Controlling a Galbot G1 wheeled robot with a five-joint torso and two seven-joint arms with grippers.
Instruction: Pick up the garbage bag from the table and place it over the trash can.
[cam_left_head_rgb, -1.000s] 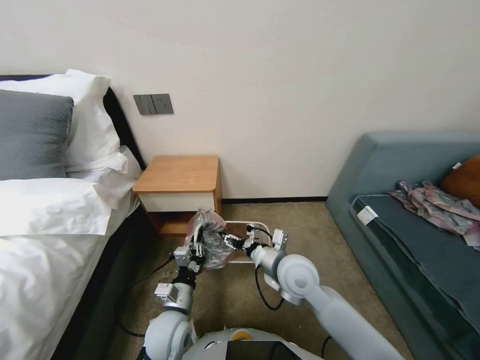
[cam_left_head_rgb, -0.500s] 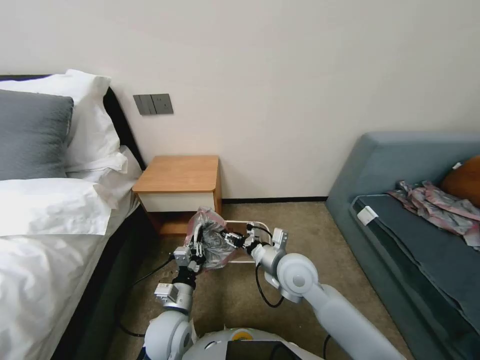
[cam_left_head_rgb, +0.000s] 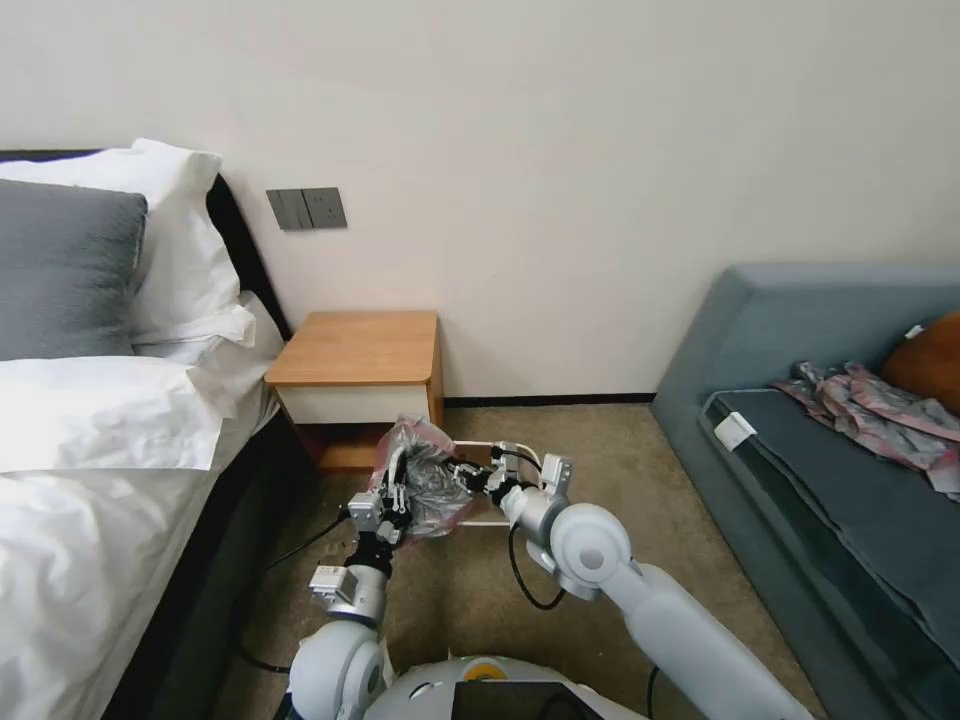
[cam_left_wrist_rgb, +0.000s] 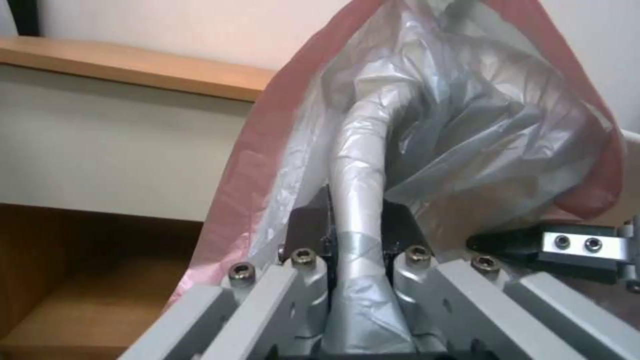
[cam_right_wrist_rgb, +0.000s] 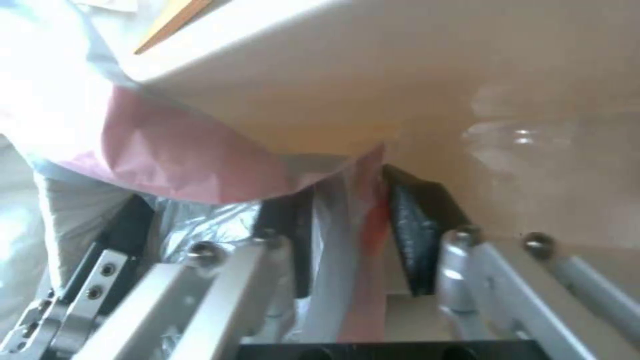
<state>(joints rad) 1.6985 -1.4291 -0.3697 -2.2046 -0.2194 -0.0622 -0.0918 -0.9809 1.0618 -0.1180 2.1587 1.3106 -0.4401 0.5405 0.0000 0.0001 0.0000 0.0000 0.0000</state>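
Observation:
Next, the right gripper grabs the garbage bag by a fold of the pink rim that stands up while the rest hangs slack and crumpled (cam_left_head_rgb: 428, 482).
The garbage bag (cam_left_head_rgb: 428, 478) hangs crumpled, grey with a pink rim, low in front of the table (cam_left_head_rgb: 355, 348) and over the near left corner of the trash can (cam_left_head_rgb: 480, 444). My left gripper (cam_left_head_rgb: 398, 487) is shut on a twisted strand of the garbage bag (cam_left_wrist_rgb: 360, 165), seen close between my left gripper's (cam_left_wrist_rgb: 357, 212) pads. My right gripper (cam_left_head_rgb: 467, 476) reaches in from the right. In the right wrist view, my right gripper (cam_right_wrist_rgb: 343, 200) is open, a fold of the garbage bag (cam_right_wrist_rgb: 200, 165) passing between its fingers, beside the trash can's cream wall (cam_right_wrist_rgb: 433, 75).
A bed (cam_left_head_rgb: 90, 480) with white linen runs along the left, close to my left arm. A grey-blue sofa (cam_left_head_rgb: 830, 440) with another pink-grey garbage bag on it stands at the right. Beige carpet (cam_left_head_rgb: 600, 450) lies open between the trash can and the sofa.
My right gripper has crept a little to the left, closer into the bag. The left gripper and the bag have stayed in place.

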